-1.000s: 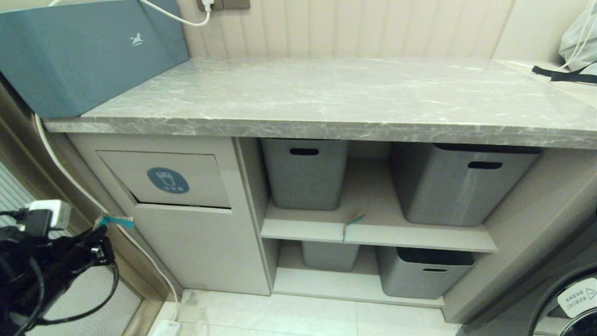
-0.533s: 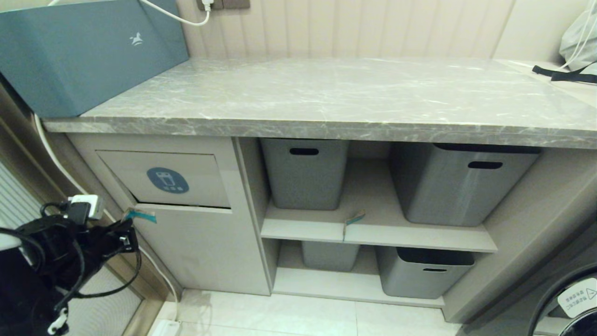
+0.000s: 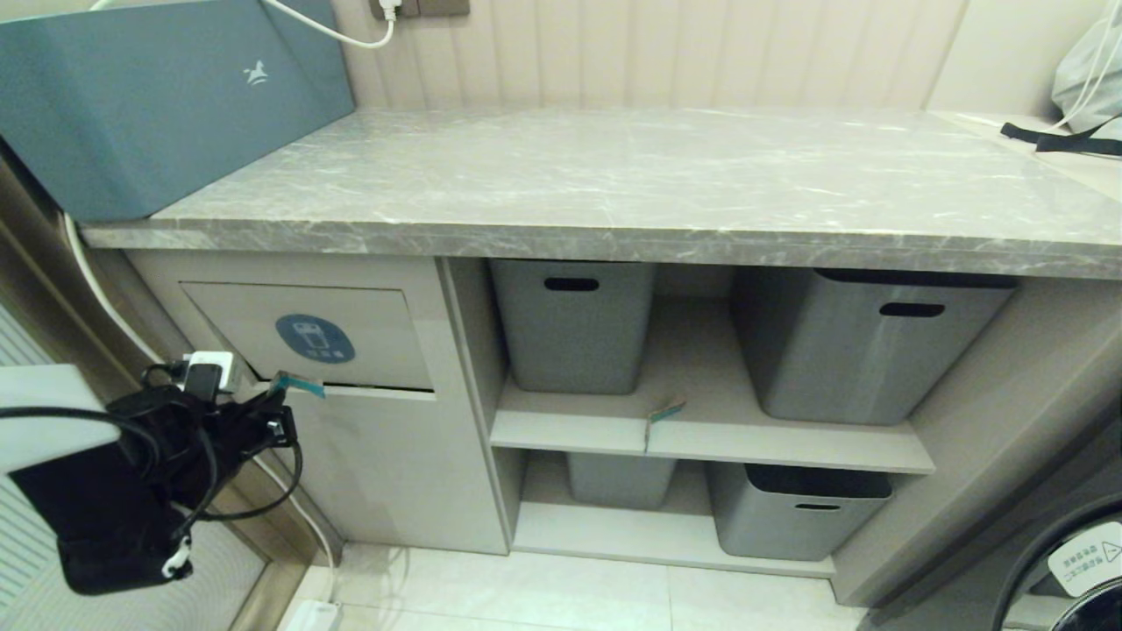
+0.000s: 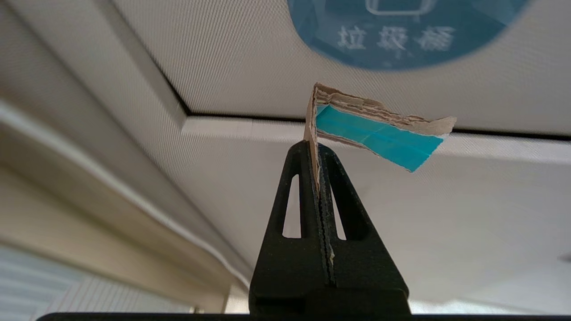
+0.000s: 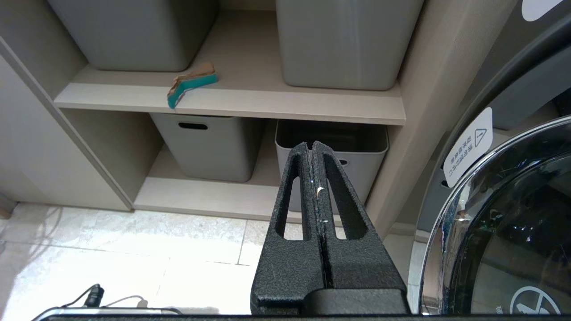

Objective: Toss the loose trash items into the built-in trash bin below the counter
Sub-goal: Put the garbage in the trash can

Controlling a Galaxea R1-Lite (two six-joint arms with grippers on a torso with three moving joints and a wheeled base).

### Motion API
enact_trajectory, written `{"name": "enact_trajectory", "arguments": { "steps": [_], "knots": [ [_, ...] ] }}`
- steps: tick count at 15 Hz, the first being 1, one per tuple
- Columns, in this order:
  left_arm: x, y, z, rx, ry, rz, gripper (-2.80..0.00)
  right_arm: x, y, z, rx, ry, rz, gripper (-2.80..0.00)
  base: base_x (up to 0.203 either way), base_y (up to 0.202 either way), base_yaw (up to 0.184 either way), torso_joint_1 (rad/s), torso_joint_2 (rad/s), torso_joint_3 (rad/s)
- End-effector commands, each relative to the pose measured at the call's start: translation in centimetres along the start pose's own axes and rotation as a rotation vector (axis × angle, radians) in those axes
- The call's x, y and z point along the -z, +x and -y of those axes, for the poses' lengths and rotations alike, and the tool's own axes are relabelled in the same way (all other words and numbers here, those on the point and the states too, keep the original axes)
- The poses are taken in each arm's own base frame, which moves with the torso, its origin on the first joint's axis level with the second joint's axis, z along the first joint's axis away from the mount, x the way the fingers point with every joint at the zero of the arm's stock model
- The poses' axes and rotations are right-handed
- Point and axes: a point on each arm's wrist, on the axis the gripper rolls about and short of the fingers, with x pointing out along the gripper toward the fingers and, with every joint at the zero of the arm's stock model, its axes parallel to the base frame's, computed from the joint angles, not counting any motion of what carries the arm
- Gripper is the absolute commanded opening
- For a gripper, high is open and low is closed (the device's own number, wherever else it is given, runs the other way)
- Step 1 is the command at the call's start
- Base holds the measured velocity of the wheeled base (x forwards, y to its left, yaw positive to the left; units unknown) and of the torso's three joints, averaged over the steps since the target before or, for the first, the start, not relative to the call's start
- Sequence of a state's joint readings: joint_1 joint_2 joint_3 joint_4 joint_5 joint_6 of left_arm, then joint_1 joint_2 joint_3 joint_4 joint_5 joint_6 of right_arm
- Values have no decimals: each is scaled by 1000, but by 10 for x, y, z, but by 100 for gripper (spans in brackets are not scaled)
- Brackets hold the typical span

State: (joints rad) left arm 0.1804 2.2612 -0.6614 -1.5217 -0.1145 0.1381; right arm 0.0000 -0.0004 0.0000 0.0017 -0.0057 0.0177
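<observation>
My left gripper should move about 10 cm toward the bin flap's lower gap first and keep holding until the scrap is inside the bin. It's too early to let go, as the cardboard scrap's whole turquoise side (image 3: 301,385) (image 4: 377,133) shows outside the bin flap's lower gap.
My left gripper (image 3: 282,405) (image 4: 317,147) is shut on a torn cardboard scrap (image 3: 298,384) (image 4: 379,131), turquoise on one face and brown on the other. The scrap's tip hangs at the lower edge of the bin's tilting flap (image 3: 307,337), just below the blue sticker (image 3: 316,338) (image 4: 401,31). A second scrap (image 3: 663,413) (image 5: 189,84) lies on the upper shelf's front edge between two grey tubs. The grey marble counter (image 3: 614,184) runs above. My right gripper (image 5: 312,145) is shut on nothing, hanging low over the floor before the shelves.
Grey plastic tubs (image 3: 574,324) (image 3: 863,346) stand on the shelves, two more below (image 3: 802,513). A teal box (image 3: 166,96) sits on the counter's left end. A white cable (image 3: 105,298) runs down the wall at left. A washing machine door (image 5: 504,223) is at right.
My left arm has risen and moved right toward the cabinet, carrying the scrap from beside the wall up to the flap's lower edge. The right arm has stayed still.
</observation>
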Motion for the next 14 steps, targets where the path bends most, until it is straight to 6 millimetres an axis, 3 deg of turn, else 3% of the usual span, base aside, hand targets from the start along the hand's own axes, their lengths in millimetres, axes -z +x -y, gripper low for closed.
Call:
{"name": "enact_trajectory", "arguments": {
  "steps": [1, 14],
  "knots": [
    [10, 13, 2, 4, 2, 4, -280, 0, 0, 0, 0, 1, 0, -280, 0, 0, 0, 0, 0, 0],
    [7, 54, 23, 66, 16, 118, -280, 0, 0, 0, 0, -1, 0, -280, 0, 0, 0, 0, 0, 0]
  ]
}}
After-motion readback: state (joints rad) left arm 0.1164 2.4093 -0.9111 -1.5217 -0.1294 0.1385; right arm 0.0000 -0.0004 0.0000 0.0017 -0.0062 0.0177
